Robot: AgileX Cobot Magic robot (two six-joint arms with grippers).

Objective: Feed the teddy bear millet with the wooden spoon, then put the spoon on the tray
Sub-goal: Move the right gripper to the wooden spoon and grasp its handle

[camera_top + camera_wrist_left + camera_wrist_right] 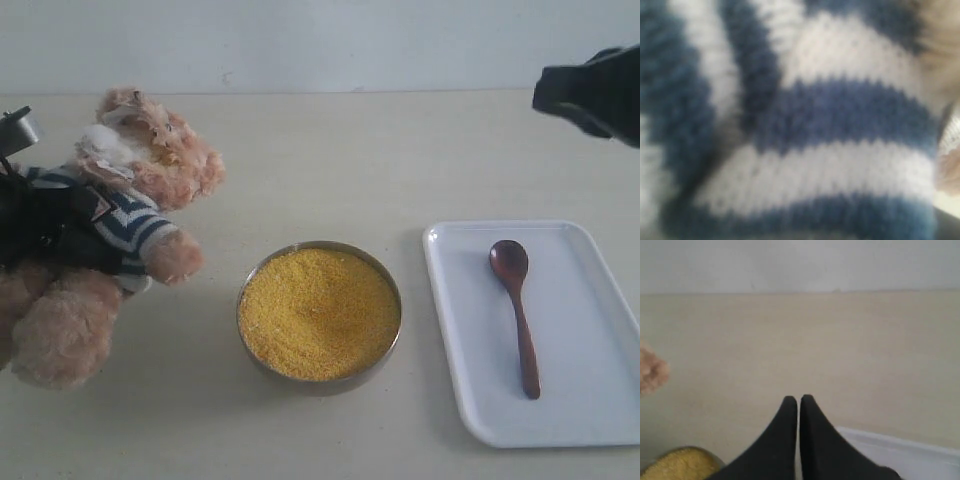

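Note:
The wooden spoon needs to scoop millet (320,312) for the teddy bear. My right gripper should next grab the spoon by its handle (524,338).
The teddy bear (140,170) leans at the left of the table, head tilted back. My left gripper (48,232) is black and pressed around its striped torso, apparently shut on it. The left wrist view is filled by the striped shirt (840,115), and no fingers show there. The millet (318,312) fills a round metal bowl (392,345) in the middle. On the white tray (600,420) at the right lies the wooden spoon (515,310), bowl end toward the back. My right gripper (798,399) hangs above the far right of the table (548,98), shut and holding nothing.
A pale wall runs along the table's back edge (320,92). The right wrist view catches the tray's rim (900,447), the millet (680,462) and a tuft of bear fur (651,372).

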